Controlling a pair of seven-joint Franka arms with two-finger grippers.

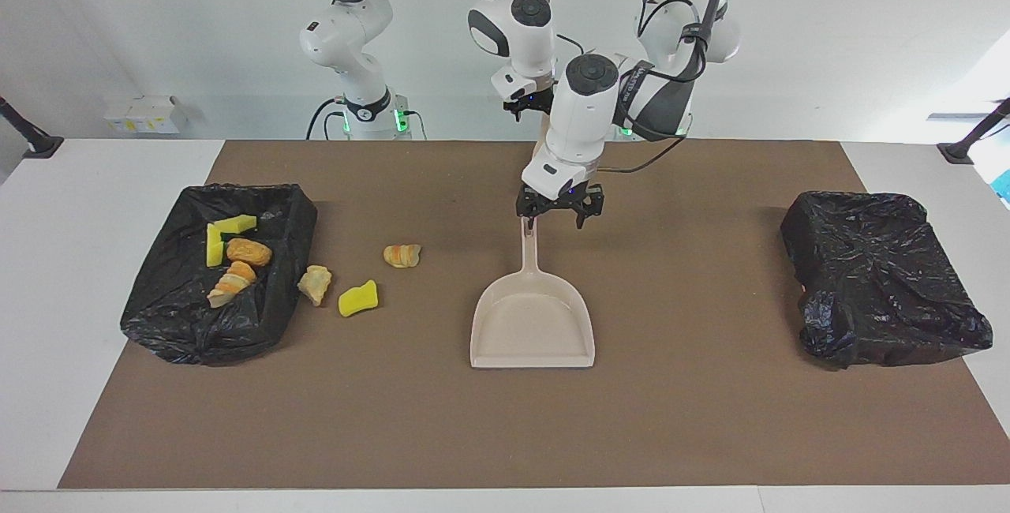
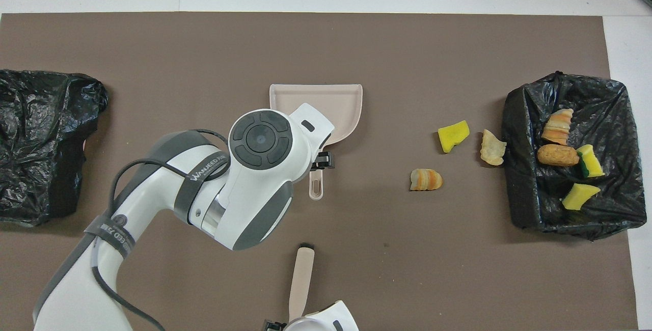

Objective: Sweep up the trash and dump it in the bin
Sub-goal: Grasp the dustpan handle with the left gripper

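Note:
My left gripper grabs the dustpan by its slim handle (image 2: 316,185) next, since the dustpan's pan spreads wider than my fingers reach.
Three pieces of trash lie on the brown mat beside the bin (image 1: 181,323): a yellow sponge (image 1: 358,297) (image 2: 453,135), a tan lump (image 1: 316,284) (image 2: 492,146) and an orange striped lump (image 1: 402,255) (image 2: 426,180). Several more pieces lie inside the bin (image 2: 519,198). The beige dustpan (image 1: 533,331) (image 2: 346,102) lies mid-table, handle toward the robots. My left gripper (image 1: 555,219) (image 2: 322,160) hangs open just over the handle's end. My right gripper (image 1: 530,105) is closed on the brush (image 2: 301,280)'s handle, holding it raised. In the facing view the left arm hides the brush.
A second black bag-lined bin (image 1: 884,284) (image 2: 41,137) sits at the left arm's end of the table. The brown mat (image 1: 710,418) covers most of the white table. The left arm's forearm stretches over the mat between that bin and the dustpan.

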